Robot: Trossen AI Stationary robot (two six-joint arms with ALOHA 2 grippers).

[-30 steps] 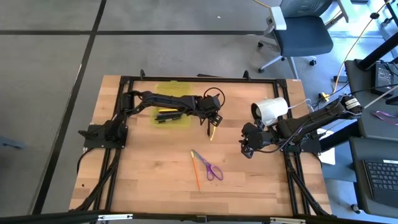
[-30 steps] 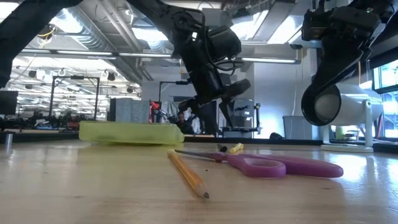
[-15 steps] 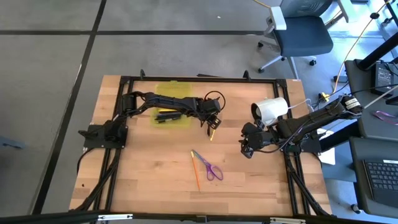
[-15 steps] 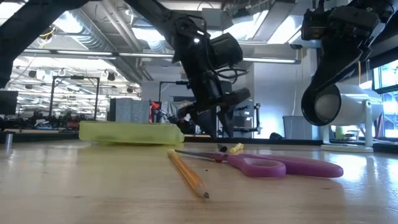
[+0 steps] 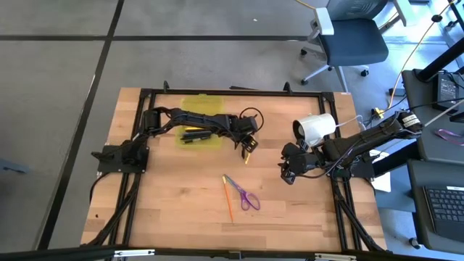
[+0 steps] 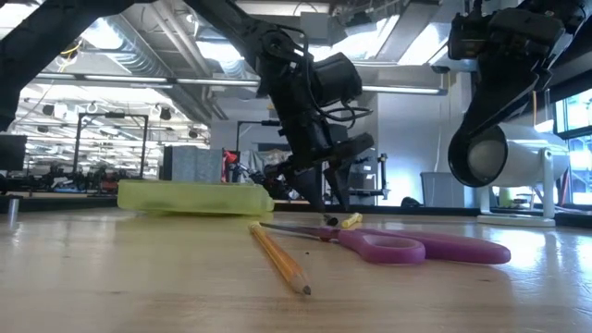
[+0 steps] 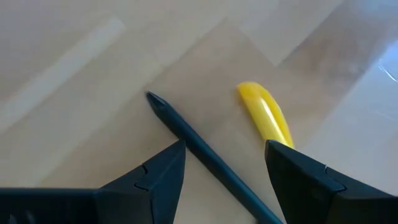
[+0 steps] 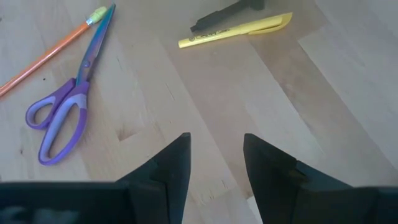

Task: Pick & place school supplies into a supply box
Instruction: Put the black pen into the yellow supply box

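Note:
I will grab the black pen's body (image 7: 211,160) next with my left gripper, to put it away in the supply box.
My left gripper (image 5: 245,147) hangs open just above the table to the right of the yellow-green supply box (image 5: 199,130). In the left wrist view its fingers (image 7: 155,177) stand on either side of a black pen (image 7: 199,148) lying on the wood, with a yellow pen (image 7: 266,118) beside it; I see no contact. Purple-handled scissors (image 5: 248,196) and an orange pencil (image 5: 228,201) lie flat near the table's middle. My right gripper (image 5: 286,172) waits open above bare wood on the table's right. Dark pens (image 5: 192,135) lie in the box.
A white cylinder (image 5: 316,129) sits on a stand at the table's right edge, behind my right arm. The box (image 6: 194,197) lies behind and slightly left of the scissors (image 6: 416,246) and pencil (image 6: 277,257). Bare wood spans the near half of the table (image 5: 167,210), save for the scissors and pencil.
My left gripper has come down toward the black and yellow pens, its fingertips now close to the table; its wrist has tipped slightly. My right arm has kept still and no object has moved.

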